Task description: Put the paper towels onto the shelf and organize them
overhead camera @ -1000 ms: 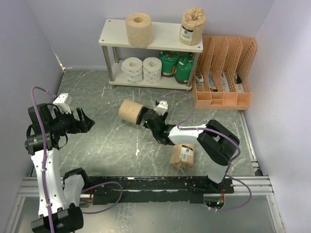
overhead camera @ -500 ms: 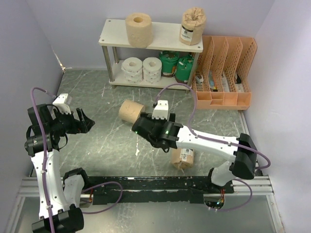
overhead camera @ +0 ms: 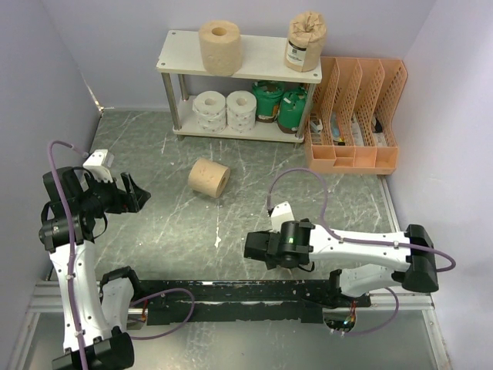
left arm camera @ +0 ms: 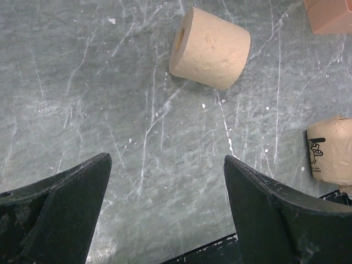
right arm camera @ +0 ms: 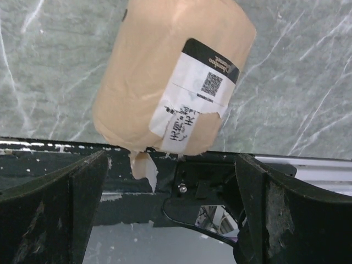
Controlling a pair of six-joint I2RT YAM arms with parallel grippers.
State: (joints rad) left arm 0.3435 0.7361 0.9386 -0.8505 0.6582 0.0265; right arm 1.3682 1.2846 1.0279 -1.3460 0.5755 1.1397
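The far end of the wrapped barcode roll needs to stay free to stand on the shelf, so I should grab the roll with my right gripper by the gathered paper at its near end [right arm camera: 144, 164].
The cream two-tier shelf [overhead camera: 262, 58] stands at the back. Its top board holds a bare tan roll [overhead camera: 220, 46] and a wrapped barcode roll [overhead camera: 306, 41]. Its lower board holds two white patterned rolls [overhead camera: 225, 111] and two green rolls [overhead camera: 280, 103]. Another bare tan roll [overhead camera: 209, 177] [left arm camera: 209, 47] lies on its side mid-table. A second wrapped barcode roll [right arm camera: 173, 82] [left arm camera: 330, 151] lies near the front rail, hidden under my right arm in the top view. My right gripper [overhead camera: 266, 248] [right arm camera: 171, 158] is open just over its near end. My left gripper [overhead camera: 135, 193] [left arm camera: 166, 158] is open and empty at the left.
An orange perforated file organizer [overhead camera: 354, 116] stands right of the shelf; its corner shows in the left wrist view [left arm camera: 330, 14]. The black base rail [overhead camera: 231, 293] [right arm camera: 55, 159] runs along the near edge, close in front of the wrapped roll. Walls close in the table on three sides.
My right arm has swung back from beside the bare tan roll at mid-table to the near edge, over the wrapped barcode roll. The bare roll stays put. The left arm has not moved.
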